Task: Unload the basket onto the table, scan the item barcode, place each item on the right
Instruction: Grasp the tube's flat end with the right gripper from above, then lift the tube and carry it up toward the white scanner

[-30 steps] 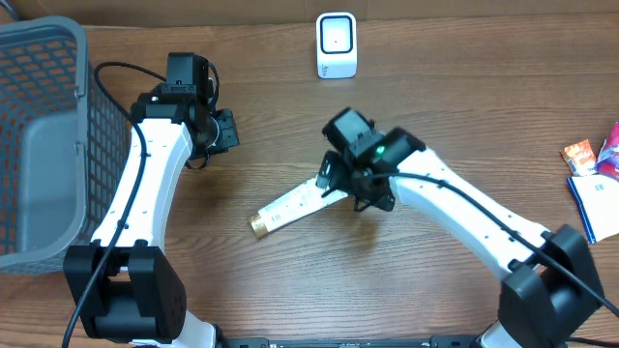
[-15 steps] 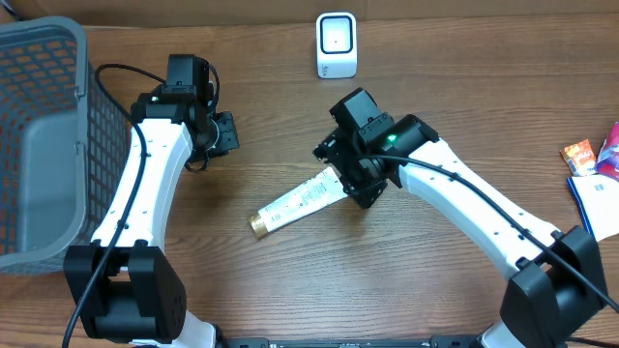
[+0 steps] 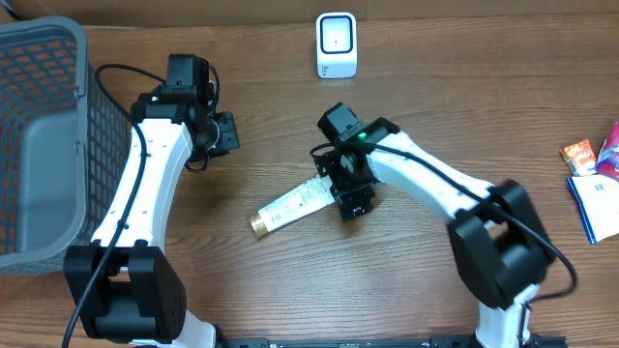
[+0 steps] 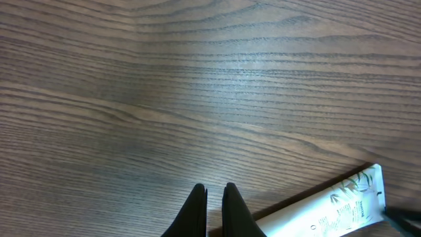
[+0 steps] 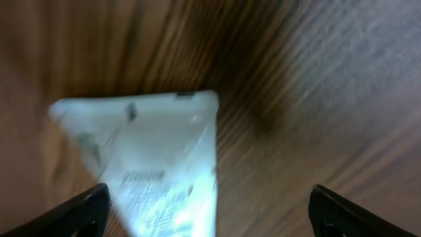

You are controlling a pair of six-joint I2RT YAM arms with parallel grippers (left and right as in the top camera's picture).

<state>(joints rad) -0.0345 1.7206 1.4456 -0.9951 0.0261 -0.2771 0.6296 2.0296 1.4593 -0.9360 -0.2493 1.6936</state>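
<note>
The robot's right gripper next needs to grab the tube near its flat crimped end (image 3: 322, 188) (image 5: 162, 164), so that most of the white tube's body stays uncovered for barcode scanning.
The item is a white tube (image 3: 290, 205) with a gold cap, lying flat on the wooden table with its cap toward the front left. My right gripper (image 3: 348, 188) hovers at the tube's flat crimped end. In the right wrist view the blurred tube (image 5: 158, 164) lies between wide-open fingers (image 5: 85, 207), nearer the left one, and the gripper (image 5: 207, 195) holds nothing. My left gripper (image 3: 224, 132) stays shut and empty behind the tube; its wrist view shows the tube only at the lower right. A white scanner (image 3: 336, 44) stands at the back. No barcode can be made out.
A grey mesh basket (image 3: 82, 68) fills the left side. Several small packets (image 3: 592, 169) lie at the right edge of the table.
My right arm has swung and turned, bringing its open gripper slightly left over the tube's flat end. The tube and the left arm have not moved.
</note>
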